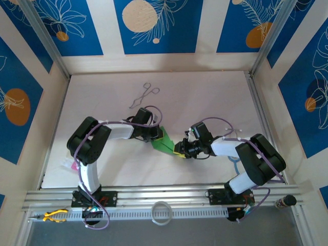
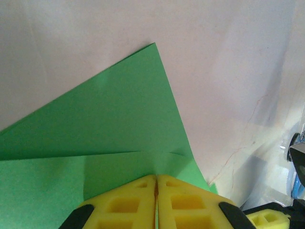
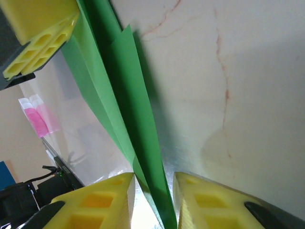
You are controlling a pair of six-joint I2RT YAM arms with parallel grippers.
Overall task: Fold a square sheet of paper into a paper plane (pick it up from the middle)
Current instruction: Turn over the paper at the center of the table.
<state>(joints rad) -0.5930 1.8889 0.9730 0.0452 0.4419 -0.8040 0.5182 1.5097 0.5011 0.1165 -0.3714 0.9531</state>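
I should grab the paper's narrow folded end [image 1: 174, 151] [image 3: 160, 202] across its layers with my right gripper next. This will keep the folds together and leave the wider part free.
The square sheet of paper [image 1: 165, 142] is bright green, folded into layers with a pointed corner, and held up off the table's middle. In the left wrist view the paper [image 2: 119, 114] fans out ahead of my left gripper [image 2: 156, 177], whose yellow pads are shut on its near edge. My left gripper [image 1: 156, 134] holds the sheet's left end. My right gripper [image 1: 180, 149] is at the sheet's right end. In the right wrist view the paper [image 3: 128, 95] runs as a narrow folded strip between the fingers of my right gripper [image 3: 153, 177], which stand apart with a gap beside the strip.
Thin metal forceps [image 1: 143, 96] lie at the back of the white table [image 1: 215, 97]. A small pink item [image 1: 69, 164] sits at the left edge, also seen as the pink item [image 3: 38, 117]. A white ring [image 1: 162, 212] and yellow pliers [image 1: 54, 215] rest on the front rail.
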